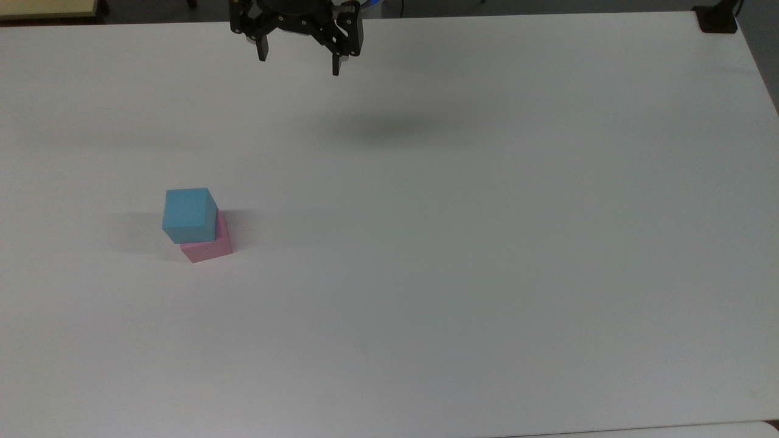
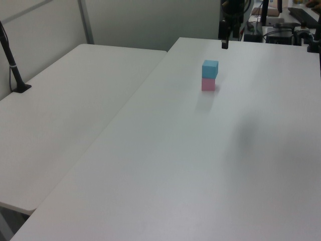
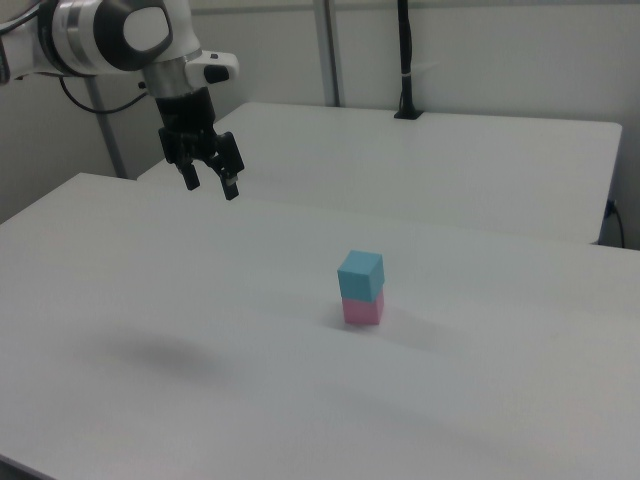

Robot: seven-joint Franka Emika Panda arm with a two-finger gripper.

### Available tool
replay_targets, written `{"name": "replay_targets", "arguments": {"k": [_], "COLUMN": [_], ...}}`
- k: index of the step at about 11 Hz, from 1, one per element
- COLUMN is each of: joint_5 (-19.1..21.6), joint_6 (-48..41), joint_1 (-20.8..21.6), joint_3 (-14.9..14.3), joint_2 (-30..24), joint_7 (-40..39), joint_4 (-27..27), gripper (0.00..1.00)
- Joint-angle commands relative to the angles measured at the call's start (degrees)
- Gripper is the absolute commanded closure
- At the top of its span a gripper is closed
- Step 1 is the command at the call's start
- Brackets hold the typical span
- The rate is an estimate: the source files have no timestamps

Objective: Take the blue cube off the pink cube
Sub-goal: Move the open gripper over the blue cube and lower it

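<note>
My gripper is to grab the blue cube by its upright sides next, so that it can take the blue cube off the pink cube (image 2: 208, 84).
The blue cube (image 1: 189, 215) rests on top of the pink cube (image 1: 210, 248), slightly twisted against it, on the white table (image 1: 462, 255). The stack stands in the top view's left half; it appears again as blue cube (image 3: 360, 275) over pink cube (image 3: 361, 310) in the right view, and blue cube (image 2: 210, 69) over pink cube (image 2: 208, 84) in the left view. My gripper (image 1: 299, 65) hangs high above the table's far edge, well away from the stack, open and holding nothing. In the right view the gripper (image 3: 210, 186) is up at the left.
A second white table (image 2: 55, 120) adjoins this one. A black post with a cable (image 3: 406, 60) stands on it. A dark clamp (image 1: 717, 19) sits at the top view's upper right corner. Equipment clutter (image 2: 281, 20) lies beyond the far edge.
</note>
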Motion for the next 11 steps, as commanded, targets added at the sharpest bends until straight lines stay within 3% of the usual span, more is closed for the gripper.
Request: {"name": "replay_targets", "arguments": {"k": [1, 7, 11], "joint_5": [1.03, 1.21, 0.86], "joint_6": [0.75, 1.02, 6.7], "joint_1": [0.14, -1.01, -5.56], "joint_3": [-0.77, -1.03, -1.21], "joint_2": [-0.16, -0.07, 6.42], "joint_7": [-2.31, -10.05, -19.89], "joint_4": [-0.79, -0.79, 1.58], "gripper": [0.0, 0.0, 0.0]}}
